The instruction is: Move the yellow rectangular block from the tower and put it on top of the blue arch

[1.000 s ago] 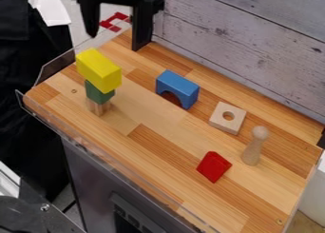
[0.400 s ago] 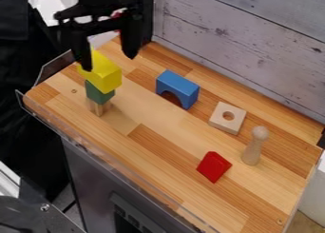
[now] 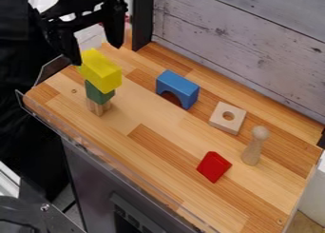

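My gripper next needs to grab the yellow block by its opposite sides, so that the yellow rectangular block's bottom stays free to rest on the blue arch [image 3: 177, 88].
My gripper [image 3: 96, 55] hangs at the upper left, its two fingers spread wide with nothing held between them. Just below and slightly in front of it, the yellow rectangular block [image 3: 100, 71] lies on top of the tower. Beneath the yellow block come a green block [image 3: 99, 92] and a natural wood piece [image 3: 98, 107] at the base. The blue arch [image 3: 177, 88] stands on the wooden surface right of the tower, its opening facing down, with nothing on top.
A square wooden block with a hole [image 3: 219, 123], a wooden peg figure [image 3: 254, 146] and a red block [image 3: 214, 167] lie to the right on the wooden table [image 3: 158, 160]. A whitewashed plank wall [image 3: 254, 42] runs behind; a clear rim [image 3: 114, 166] borders the front.
The gripper has come down from the top edge toward the tower, lately shifting slightly left. The blocks have kept their places.
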